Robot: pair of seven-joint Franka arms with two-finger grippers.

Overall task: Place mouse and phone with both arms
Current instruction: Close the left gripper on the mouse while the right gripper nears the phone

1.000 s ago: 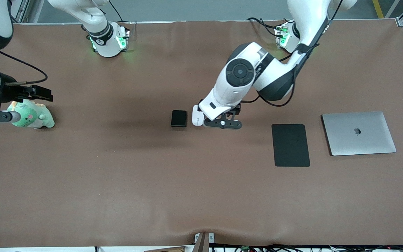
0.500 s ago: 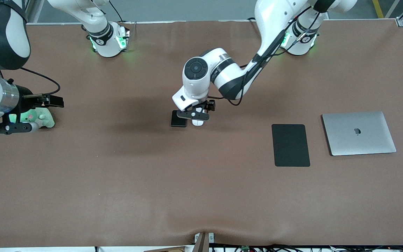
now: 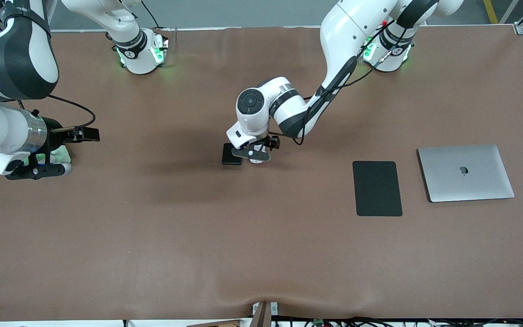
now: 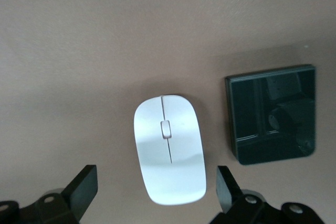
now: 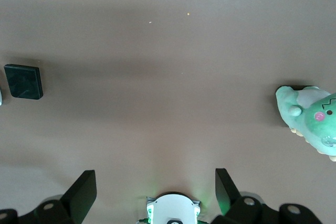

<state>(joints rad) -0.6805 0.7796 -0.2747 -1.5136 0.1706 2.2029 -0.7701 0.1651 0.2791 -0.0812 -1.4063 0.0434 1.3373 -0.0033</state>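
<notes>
The white mouse (image 4: 169, 150) needs to be placed, so my left gripper will next grab it by the sides around its middle.
The white mouse (image 4: 169, 150) lies on the brown table beside the black phone (image 4: 271, 115), which is on its right-arm side. In the front view the phone (image 3: 230, 154) shows at mid table and the mouse is mostly hidden under my left gripper (image 3: 251, 154). My left gripper (image 4: 156, 178) is open and straddles the mouse's rear end without touching it. My right gripper (image 3: 38, 170) is open and empty over the table at the right arm's end, with the green plush toy in its own view (image 5: 155, 182). The phone also shows in the right wrist view (image 5: 23, 81).
A green plush toy (image 5: 310, 120) lies by my right gripper, partly hidden in the front view (image 3: 64, 154). A flat black mat (image 3: 377, 188) and a closed silver laptop (image 3: 466, 172) lie toward the left arm's end.
My left gripper has moved from beside the mouse to over it and come lower. My right arm has shifted slightly toward the table's middle and now covers most of the plush toy.
</notes>
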